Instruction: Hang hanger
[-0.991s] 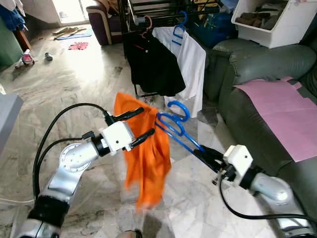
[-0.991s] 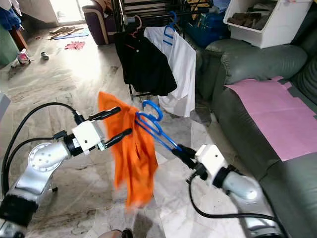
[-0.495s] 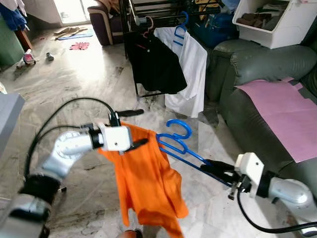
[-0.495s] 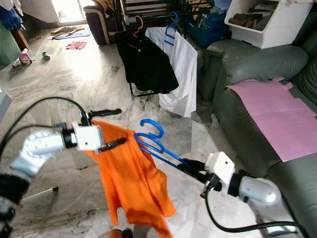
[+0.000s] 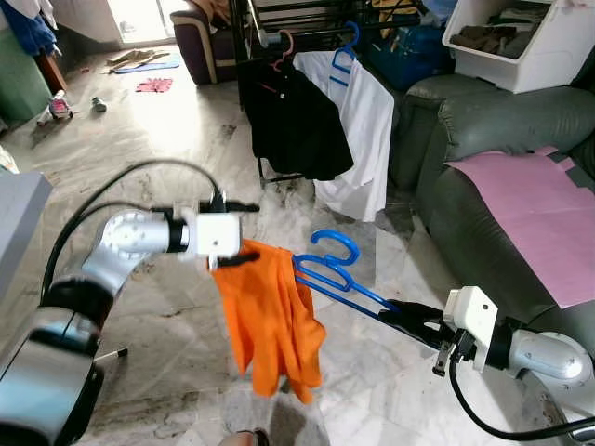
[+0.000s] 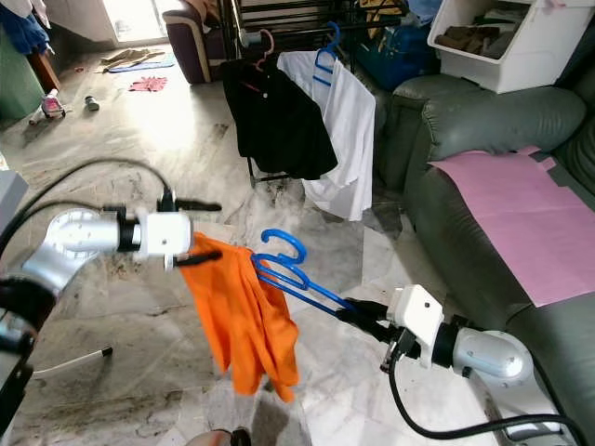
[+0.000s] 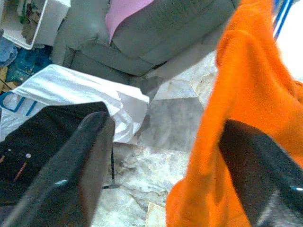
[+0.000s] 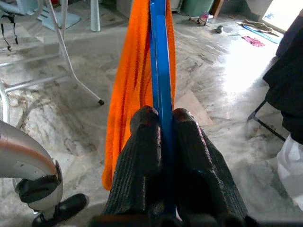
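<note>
My left gripper pinches the orange garment by its upper edge fold next, since the lower cloth (image 5: 279, 348) droops slack from the hanger.
A blue hanger (image 5: 331, 266) sticks out in front of me with its hook up, and an orange garment (image 5: 270, 316) droops from its far end in a narrow bunch. My right gripper (image 5: 405, 318) is shut on the hanger's near end; in the right wrist view the blue hanger (image 8: 160, 71) runs between the closed fingers (image 8: 144, 142). My left gripper (image 5: 240, 233) stands open at the garment's top left. Its lower finger touches the cloth. In the left wrist view the orange garment (image 7: 246, 94) lies against one of the spread fingers (image 7: 80, 165).
A drying rack ahead carries a black shirt (image 5: 293, 125) and a white shirt (image 5: 363, 130) on hangers. A grey sofa (image 5: 483, 139) with a pink sheet (image 5: 530, 214) and a white bin (image 5: 521, 42) lines the right. A grey block (image 5: 14, 223) sits at the left.
The orange garment, spread wide half a second ago, now hangs in a narrow bunch. My left gripper has risen a little at its top. The right gripper keeps its hold on the hanger.
</note>
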Controlling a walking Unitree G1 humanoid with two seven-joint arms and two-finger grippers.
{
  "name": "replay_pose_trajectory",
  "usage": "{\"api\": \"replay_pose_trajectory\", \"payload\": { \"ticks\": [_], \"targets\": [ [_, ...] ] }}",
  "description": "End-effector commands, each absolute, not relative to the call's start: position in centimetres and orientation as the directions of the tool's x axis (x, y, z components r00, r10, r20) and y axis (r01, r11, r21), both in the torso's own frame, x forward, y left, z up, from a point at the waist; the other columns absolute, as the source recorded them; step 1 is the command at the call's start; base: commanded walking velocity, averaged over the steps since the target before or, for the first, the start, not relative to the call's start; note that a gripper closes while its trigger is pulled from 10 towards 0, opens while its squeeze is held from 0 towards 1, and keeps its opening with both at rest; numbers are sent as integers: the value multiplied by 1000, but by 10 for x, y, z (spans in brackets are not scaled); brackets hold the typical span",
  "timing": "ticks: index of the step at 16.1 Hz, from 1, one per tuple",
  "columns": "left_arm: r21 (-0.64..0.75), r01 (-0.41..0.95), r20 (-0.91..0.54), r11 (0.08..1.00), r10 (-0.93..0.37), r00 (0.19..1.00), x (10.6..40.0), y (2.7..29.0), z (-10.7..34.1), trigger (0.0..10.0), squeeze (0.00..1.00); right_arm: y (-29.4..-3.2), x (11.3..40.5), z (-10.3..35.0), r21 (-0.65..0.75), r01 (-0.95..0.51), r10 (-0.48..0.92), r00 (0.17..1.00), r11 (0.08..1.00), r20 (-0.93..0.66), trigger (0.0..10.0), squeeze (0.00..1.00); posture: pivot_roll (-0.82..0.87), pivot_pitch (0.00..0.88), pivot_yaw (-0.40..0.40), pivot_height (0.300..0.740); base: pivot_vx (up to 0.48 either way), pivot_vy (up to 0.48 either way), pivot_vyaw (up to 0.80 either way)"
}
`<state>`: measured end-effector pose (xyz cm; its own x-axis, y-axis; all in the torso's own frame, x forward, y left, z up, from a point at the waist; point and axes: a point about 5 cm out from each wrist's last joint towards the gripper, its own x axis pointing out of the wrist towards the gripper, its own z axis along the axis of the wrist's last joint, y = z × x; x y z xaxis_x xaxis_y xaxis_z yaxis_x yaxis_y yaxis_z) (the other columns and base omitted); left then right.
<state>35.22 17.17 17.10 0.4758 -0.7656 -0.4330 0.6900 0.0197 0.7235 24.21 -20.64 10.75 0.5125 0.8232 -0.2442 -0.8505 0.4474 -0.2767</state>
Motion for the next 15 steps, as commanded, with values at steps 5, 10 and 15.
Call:
{"api": "replay_pose_trajectory", "payload": {
  "ticks": [5,10,15],
  "targets": [
    [684,728,-521,-51,-732,438,356,172,166,745,0,-207,250,122,-446,-805,818,526,390,-234,10000,0,-62,59,67,740,0,0,0],
    [624,775,-603,-104,-695,392,358,171,162,0,0,-205,257,125,-540,-753,803,556,376,-217,10000,0,-63,59,70,740,0,0,0],
    [627,771,-606,-112,-692,392,361,166,165,0,0,-201,259,122,-563,-740,803,558,368,-210,10000,0,-64,58,71,740,0,0,0]
  ]
}}
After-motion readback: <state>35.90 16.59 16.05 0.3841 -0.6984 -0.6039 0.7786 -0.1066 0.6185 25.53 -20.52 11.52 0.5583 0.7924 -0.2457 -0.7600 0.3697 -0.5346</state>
